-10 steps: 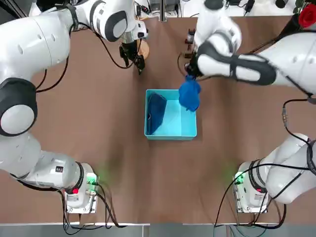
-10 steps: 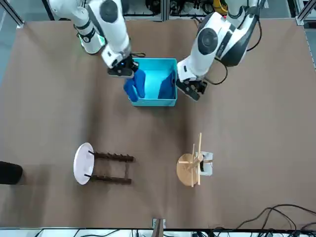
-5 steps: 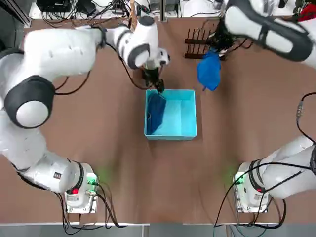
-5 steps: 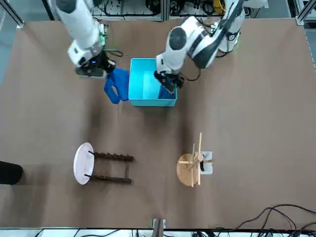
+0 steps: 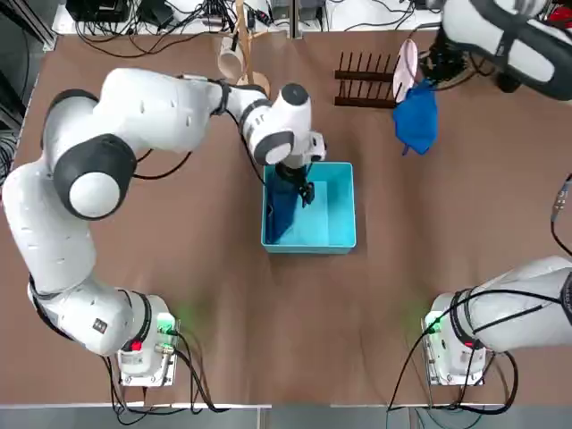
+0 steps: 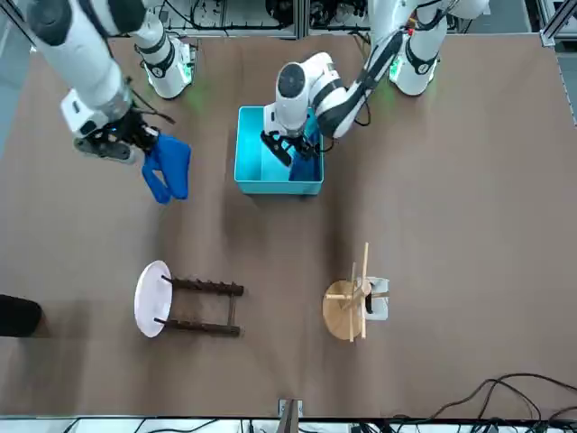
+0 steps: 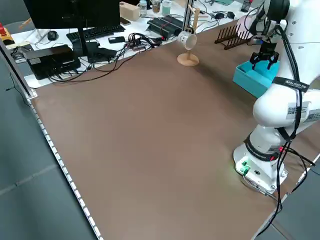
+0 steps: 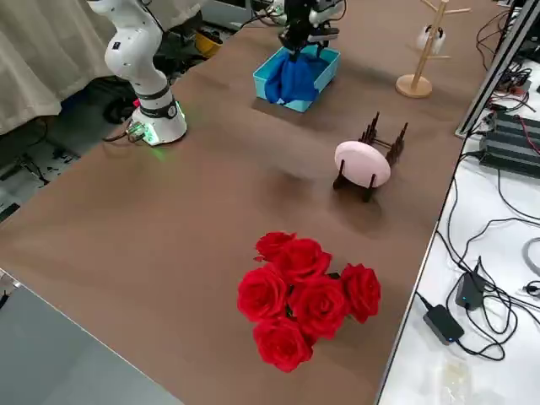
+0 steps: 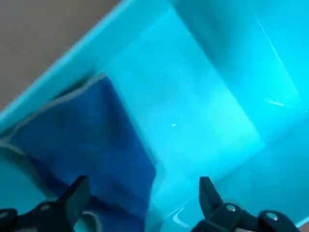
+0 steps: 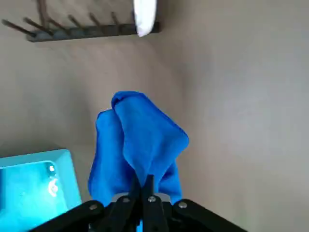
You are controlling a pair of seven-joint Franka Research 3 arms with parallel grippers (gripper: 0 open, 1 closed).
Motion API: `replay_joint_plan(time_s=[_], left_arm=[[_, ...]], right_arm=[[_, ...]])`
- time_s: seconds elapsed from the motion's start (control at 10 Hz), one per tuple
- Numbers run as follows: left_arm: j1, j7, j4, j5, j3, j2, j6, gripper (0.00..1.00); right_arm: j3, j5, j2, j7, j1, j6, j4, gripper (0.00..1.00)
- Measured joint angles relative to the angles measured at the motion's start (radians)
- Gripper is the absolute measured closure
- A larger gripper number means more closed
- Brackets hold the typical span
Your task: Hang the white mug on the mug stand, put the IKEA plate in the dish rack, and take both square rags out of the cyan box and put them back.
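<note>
The other rag (image 9: 96, 140) is slumped against the side of the cyan box, and its edge stands up. My left gripper should grab the rag by that raised edge (image 9: 91, 210) next.
My right gripper (image 10: 145, 181) is shut on a dark blue square rag (image 10: 139, 140), which hangs bunched above the table beside the dish rack (image 5: 365, 79), well clear of the cyan box (image 5: 340, 234). The other rag (image 5: 283, 204) lies folded against the box's left wall. Over the box, at about rim height, my left gripper (image 5: 304, 189) stands open, its fingers (image 9: 77, 191) straddling that rag's (image 9: 82, 145) edge. The IKEA plate (image 6: 151, 299) stands on edge in the dish rack (image 6: 206, 308). The white mug (image 6: 378, 302) hangs on the mug stand (image 6: 348, 308).
A bunch of red roses (image 8: 305, 297) sits near the table's right edge. Cables, a keyboard and other gear lie beyond the far edge. Bare brown table (image 5: 295, 313) stretches between the box and the arm bases.
My right gripper has carried its rag out of the box and off to the far right by the dish rack. My left gripper came down into the box.
</note>
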Motion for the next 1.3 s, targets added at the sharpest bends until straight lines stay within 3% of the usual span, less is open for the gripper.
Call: replay_joint_plan(time_s=[0.2, 0.5, 0.6, 1.0, 1.3], left_arm=[[-0.040, -0.023, 0.015, 0.009, 0.022, 0.020, 0.000, 0.00], [-0.190, -0.060, 0.025, 0.057, 0.194, 0.040, 0.003, 0.00], [-0.209, -0.094, 0.025, 0.063, 0.220, 0.049, 0.005, 0.00], [-0.209, -0.134, 0.026, 0.065, 0.243, 0.145, 0.053, 0.00], [-0.209, -0.136, 0.033, 0.065, 0.248, 0.157, 0.062, 0.04]], right_arm=[[-0.002, -0.001, -0.026, -0.138, -0.121, 0.045, -0.071, 0.96], [-0.003, -0.006, -0.032, -0.264, -0.250, 0.200, -0.186, 0.96], [-0.003, -0.006, -0.032, -0.282, -0.274, 0.264, -0.222, 0.96], [-0.001, -0.006, -0.020, -0.355, -0.341, 0.571, -0.461, 0.96], [0.000, -0.006, 0.038, -0.418, -0.386, 0.629, -0.495, 0.96]])
